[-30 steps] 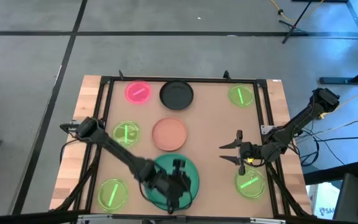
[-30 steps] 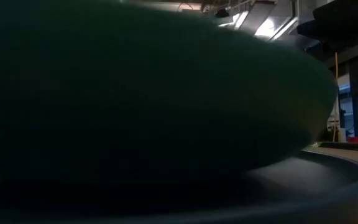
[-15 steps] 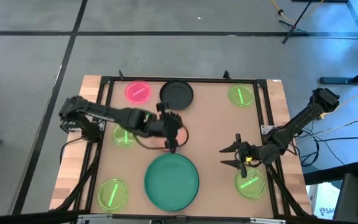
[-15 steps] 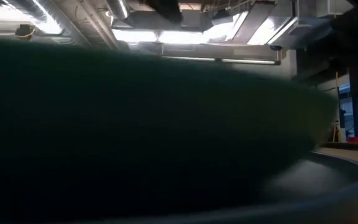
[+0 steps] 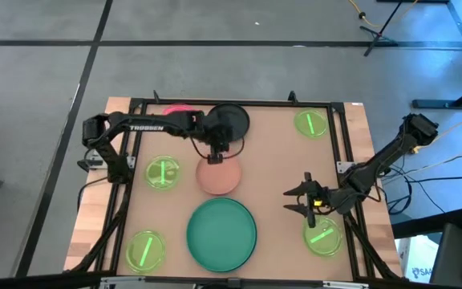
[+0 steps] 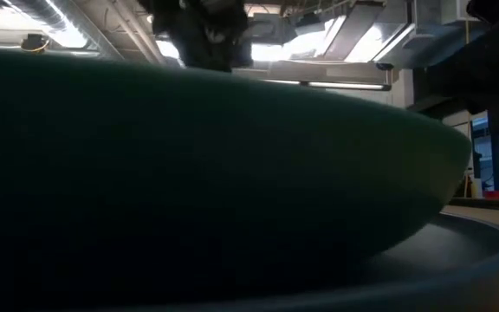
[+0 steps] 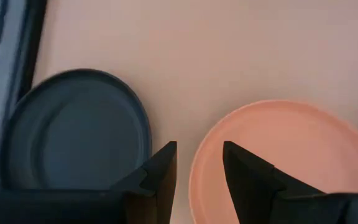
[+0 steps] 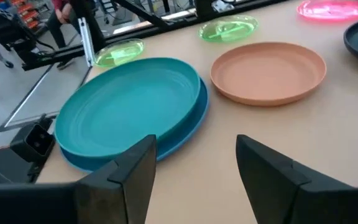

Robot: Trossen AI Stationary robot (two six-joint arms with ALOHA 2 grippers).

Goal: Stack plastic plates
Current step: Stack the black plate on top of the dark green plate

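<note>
The left gripper will grab the black plate's rim next, to stack the black plate onto the dark green plate.
A large dark green plate [image 5: 221, 234] lies on a blue plate whose rim [image 8: 194, 121] shows under it, near the table's front edge. The salmon plate [image 5: 219, 177] rests flat at mid-table. Beyond it lie the black plate [image 5: 229, 120] and a pink plate [image 5: 179, 107], which the left arm partly hides. My left gripper [image 5: 216, 156] hangs open over the salmon plate's far rim [image 7: 197, 174], between that plate and the black plate [image 7: 79, 130]. It touches nothing that I can see. At the right, my right gripper [image 5: 293, 200] is open and has nothing between its fingers.
Several small neon-green plates [image 5: 323, 237] lie about: left of the salmon plate [image 5: 163, 172], at the front left [image 5: 144, 249], at the far right [image 5: 311, 123] and under the right arm. A dark frame [image 5: 135, 112] borders the brown work surface.
My left gripper has swung from above the dark green plate at the near edge toward the far edge. It went over the salmon plate and now stands over that plate's far rim. The dark green plate stays on the blue one.
</note>
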